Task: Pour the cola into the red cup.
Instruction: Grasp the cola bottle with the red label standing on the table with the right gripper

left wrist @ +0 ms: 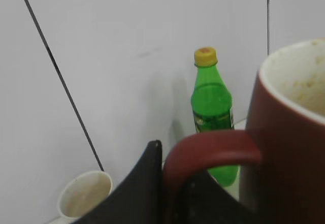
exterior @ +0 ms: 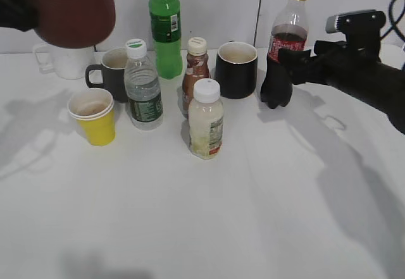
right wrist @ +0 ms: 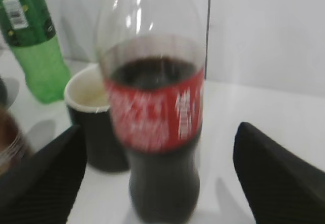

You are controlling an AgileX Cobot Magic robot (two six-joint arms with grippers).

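The right gripper grabs the cola by its lower body (exterior: 276, 88) next. That leaves the cola's open top free to pour into the red cup.
The cola (exterior: 288, 32), a clear bottle of dark liquid with a red label, stands upright at the back right of the table. My right gripper (exterior: 276, 83) is open, with one finger on each side of its lower body; in the right wrist view the cola (right wrist: 157, 127) sits between the spread fingers of the right gripper (right wrist: 157, 183). The red cup (exterior: 69, 7) hangs in the air at the top left. In the left wrist view my left gripper (left wrist: 175, 183) is shut on the handle of the red cup (left wrist: 289, 148), which is upright with its pale inside showing.
A green bottle (exterior: 165, 26), two black mugs (exterior: 236, 69) (exterior: 111, 70), a water bottle (exterior: 143, 86), a small brown-liquid bottle (exterior: 195, 70), a white-capped bottle (exterior: 205, 121), a yellow paper cup (exterior: 93, 114) and a white mug (exterior: 63, 61) stand across the table's middle and left.
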